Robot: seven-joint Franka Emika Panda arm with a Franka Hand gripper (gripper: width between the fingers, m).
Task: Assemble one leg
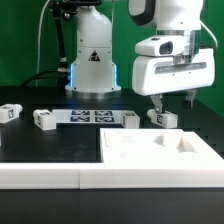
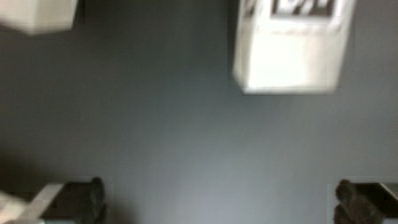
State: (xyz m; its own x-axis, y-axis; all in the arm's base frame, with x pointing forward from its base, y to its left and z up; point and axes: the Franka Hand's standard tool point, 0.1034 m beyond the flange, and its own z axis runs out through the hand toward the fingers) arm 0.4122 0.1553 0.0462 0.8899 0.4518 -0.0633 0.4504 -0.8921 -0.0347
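Note:
Bare table shows between my fingers, so they would miss the white leg (image 1: 163,119); my gripper should move down about 4 cm and about 4 cm across toward the leg before closing.
Several white legs with black-and-white tags lie on the black table: one at the exterior view's far left (image 1: 10,113), one beside it (image 1: 43,119), one right of the marker board (image 1: 130,119) and one under the gripper (image 1: 163,118). My gripper (image 1: 172,103) hangs just above that last leg, open and empty. In the wrist view the gripper (image 2: 221,200) is open with dark fingertips (image 2: 71,200) far apart and bare table between them. A blurred leg (image 2: 294,45) lies ahead of them, and another white piece (image 2: 36,15) shows at the corner.
The marker board (image 1: 88,116) lies in front of the robot base (image 1: 92,65). The large white square panel (image 1: 140,160) with a recessed top fills the front right. A white strip (image 1: 40,175) runs along the front left.

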